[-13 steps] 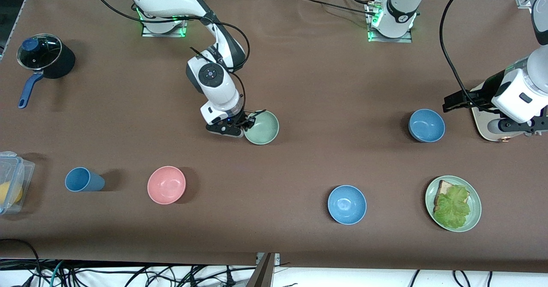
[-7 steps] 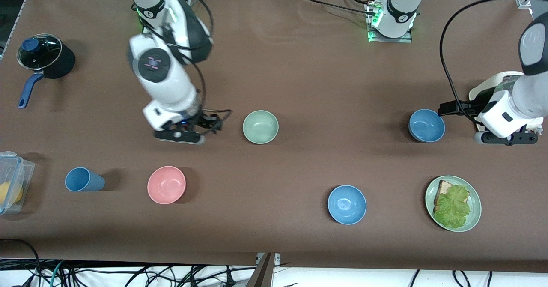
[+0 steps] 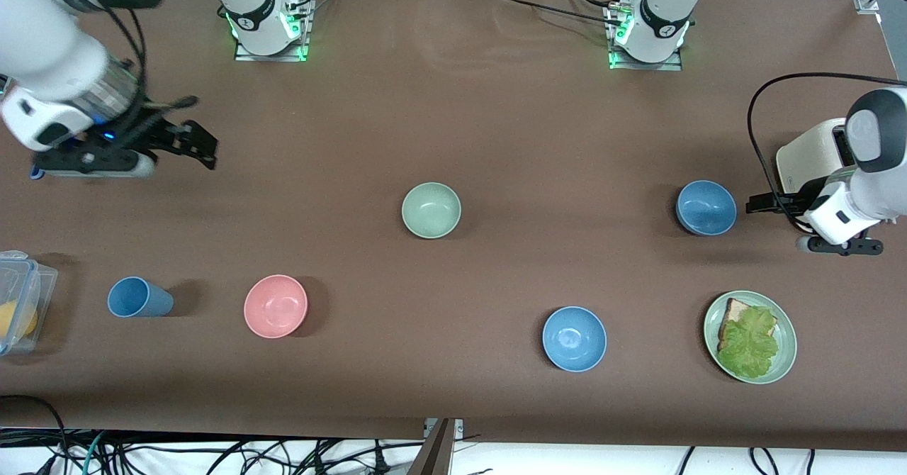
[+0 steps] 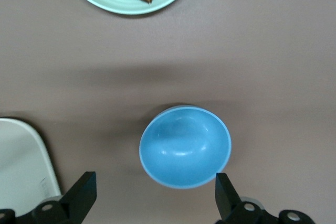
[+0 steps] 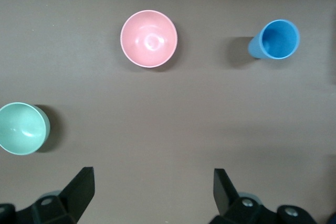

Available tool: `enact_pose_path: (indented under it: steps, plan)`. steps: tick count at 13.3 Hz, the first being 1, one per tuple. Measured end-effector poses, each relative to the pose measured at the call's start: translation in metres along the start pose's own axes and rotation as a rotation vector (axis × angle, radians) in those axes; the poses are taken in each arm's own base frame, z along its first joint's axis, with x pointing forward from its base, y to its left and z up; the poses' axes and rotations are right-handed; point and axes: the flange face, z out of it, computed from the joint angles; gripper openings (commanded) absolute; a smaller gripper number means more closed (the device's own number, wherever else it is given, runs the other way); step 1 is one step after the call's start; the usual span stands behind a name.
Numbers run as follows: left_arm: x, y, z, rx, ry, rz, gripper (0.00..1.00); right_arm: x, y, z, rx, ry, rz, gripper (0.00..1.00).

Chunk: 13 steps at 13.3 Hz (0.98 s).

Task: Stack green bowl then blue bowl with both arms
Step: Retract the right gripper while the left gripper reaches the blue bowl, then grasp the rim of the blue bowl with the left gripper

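Observation:
The left gripper next takes hold of the blue bowl toward the left arm's end by its rim [image 3: 733, 208] to stack it in the green bowl [image 3: 431, 210].
The green bowl [image 3: 431, 210] sits upright and alone at the middle of the table; it also shows in the right wrist view [image 5: 21, 128]. One blue bowl [image 3: 706, 208] sits toward the left arm's end. My left gripper [image 3: 755, 204] is open and empty, right beside this bowl; in the left wrist view the blue bowl [image 4: 185, 146] lies just ahead of the open left gripper [image 4: 152, 198]. A second blue bowl [image 3: 574, 338] sits nearer the front camera. My right gripper [image 3: 202, 142] is open and empty, raised over the right arm's end of the table [image 5: 152, 190].
A pink bowl [image 3: 275, 305] and a blue cup [image 3: 138, 298] sit toward the right arm's end, with a plastic box [image 3: 18, 301] at the table edge. A green plate with bread and lettuce [image 3: 750, 337] and a cream appliance [image 3: 808, 156] are near the left gripper.
My right gripper let go of the green bowl's rim and swung away to the right arm's end. My left gripper came closer to the blue bowl.

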Motion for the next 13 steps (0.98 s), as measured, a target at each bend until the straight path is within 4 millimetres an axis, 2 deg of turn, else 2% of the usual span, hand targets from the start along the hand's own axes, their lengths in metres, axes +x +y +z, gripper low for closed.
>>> enact_pose_path:
  steps: [1, 3, 6, 7, 8, 9, 10, 11, 12, 13]
  plan:
    - [-0.006, -0.005, 0.023, -0.026, 0.014, 0.003, 0.98, -0.001, 0.008, -0.004, 0.001, -0.005, -0.024, 1.00]
    - [-0.019, -0.014, 0.060, -0.038, 0.043, 0.005, 0.97, -0.004, 0.010, -0.003, 0.029, -0.044, -0.037, 1.00]
    - [-0.034, -0.017, 0.099, -0.014, 0.079, 0.025, 0.95, -0.004, 0.002, 0.004, 0.050, -0.070, -0.038, 1.00]
    - [-0.037, -0.017, 0.109, -0.009, 0.081, 0.030, 0.90, -0.004, 0.003, 0.004, 0.050, -0.071, -0.038, 1.00]
    - [-0.040, -0.018, 0.116, -0.006, 0.081, 0.031, 0.75, -0.003, 0.005, 0.004, 0.044, -0.069, -0.037, 1.00]
    - [-0.041, -0.018, 0.122, -0.004, 0.082, 0.030, 0.52, -0.003, 0.008, 0.004, 0.032, -0.069, -0.036, 1.00]
    - [-0.041, -0.019, 0.126, -0.002, 0.083, 0.029, 0.38, -0.003, 0.010, 0.004, 0.025, -0.069, -0.035, 1.00]
    - [-0.041, -0.020, 0.130, 0.000, 0.083, 0.028, 0.28, -0.003, 0.010, 0.004, 0.022, -0.069, -0.037, 1.00]
    - [-0.040, -0.021, 0.133, 0.003, 0.086, 0.027, 0.10, -0.003, 0.009, 0.004, 0.020, -0.069, -0.040, 1.00]
    - [-0.039, -0.022, 0.136, 0.007, 0.090, 0.026, 0.00, -0.003, 0.008, 0.004, 0.020, -0.069, -0.044, 1.00]
